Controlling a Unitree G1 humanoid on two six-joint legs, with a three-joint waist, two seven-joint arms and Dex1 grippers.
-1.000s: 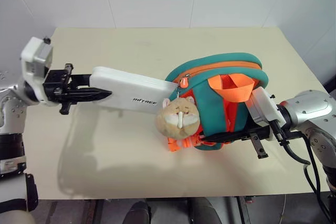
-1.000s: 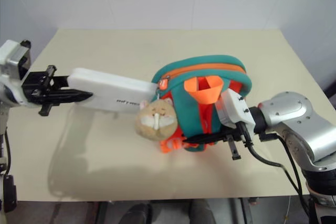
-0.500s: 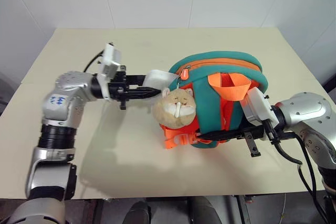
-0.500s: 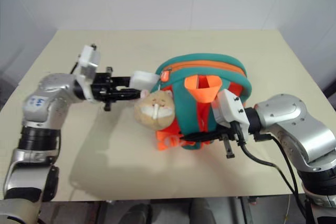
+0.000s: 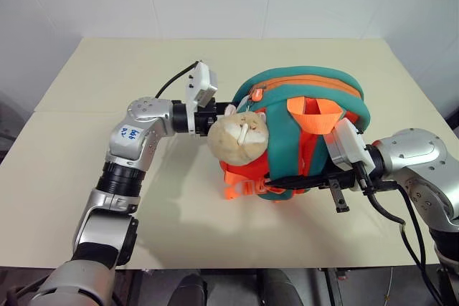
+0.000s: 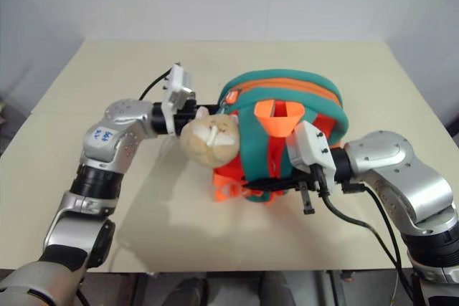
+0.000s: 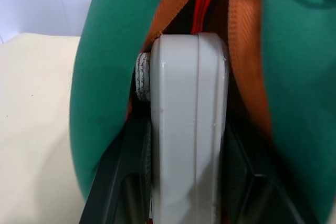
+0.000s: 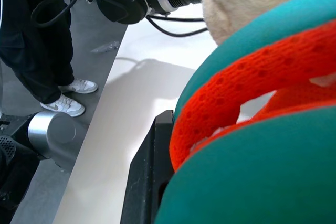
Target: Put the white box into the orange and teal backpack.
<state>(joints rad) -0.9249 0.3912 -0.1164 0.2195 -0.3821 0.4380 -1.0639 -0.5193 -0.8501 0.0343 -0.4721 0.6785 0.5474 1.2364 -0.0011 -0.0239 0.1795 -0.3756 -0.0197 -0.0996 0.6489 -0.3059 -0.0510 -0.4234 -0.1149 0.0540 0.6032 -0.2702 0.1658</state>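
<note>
The white box is between the zip edges and would stay in the backpack if I opened my left gripper, so it is now time to let go.
The orange and teal backpack (image 5: 315, 105) lies on the table with its zip opening facing left and a tan plush toy (image 5: 239, 136) hanging at its mouth. My left gripper (image 5: 221, 114) sits right at that opening, shut on the white box (image 7: 189, 129). The box's far end is pushed in between the teal and orange edges, with black fingers (image 7: 118, 174) on either side of it. From the head views the box is hidden behind the toy. My right gripper (image 5: 283, 180) is shut on the backpack's lower edge by the orange mesh strap (image 8: 236, 93).
The cream table (image 5: 107, 69) has bare surface to the left, behind and in front of the backpack. Beyond the table's edge, a person's legs in dark trousers and white shoes (image 8: 31, 51) stand on the grey floor.
My left arm has swung right and driven the white box into the backpack's opening; a second ago most of the box lay outside. The right gripper has kept its hold.
</note>
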